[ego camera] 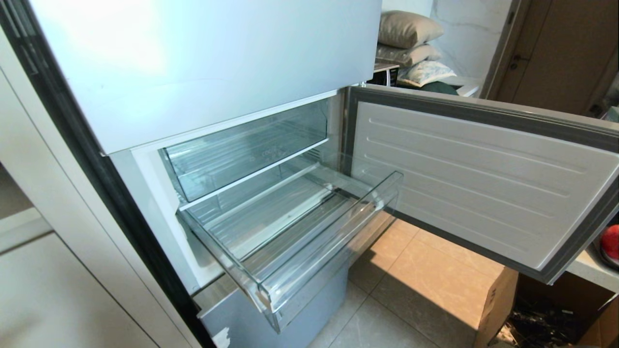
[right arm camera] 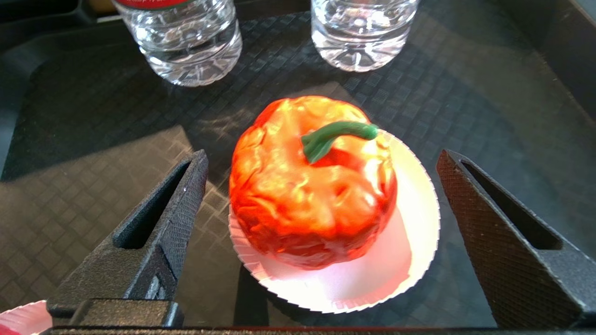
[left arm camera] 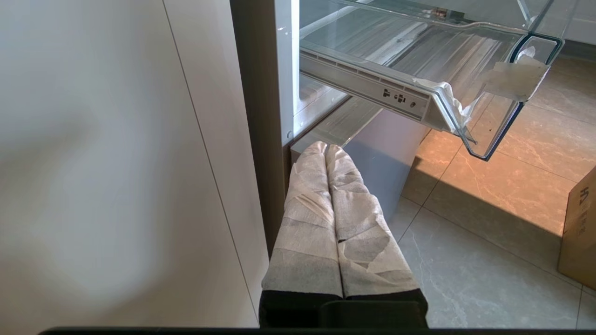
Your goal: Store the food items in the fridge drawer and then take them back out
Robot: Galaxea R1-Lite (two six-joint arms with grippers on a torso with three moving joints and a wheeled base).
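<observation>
The robot's right gripper has its fingers reaching down on both sides of the red-orange pepper above the paper plate (right arm camera: 414, 223). It should close on the pepper now.
The bumpy orange-red pepper (right arm camera: 298, 200) with a green stem sits on a white paper plate (right arm camera: 414, 223) on a black tray (right arm camera: 93, 116). My right gripper (right arm camera: 322, 156) hangs open just above it, one finger on each side, touching nothing. In the head view the clear fridge drawer (ego camera: 329, 232) is pulled out and holds nothing. A red round fruit (ego camera: 611, 241), cut off by the picture's right edge, lies on a counter beyond the door. My left gripper (left arm camera: 326, 148) is shut and held out in front of the cabinet, left of the drawer (left arm camera: 419, 51).
Two water bottles (right arm camera: 186, 42) (right arm camera: 363, 32) stand on the tray just past the pepper. The open fridge door (ego camera: 483, 179) juts out on the right of the drawer. A deeper clear compartment (ego camera: 242, 150) sits above the drawer. A cardboard box (ego camera: 498, 304) stands on the floor.
</observation>
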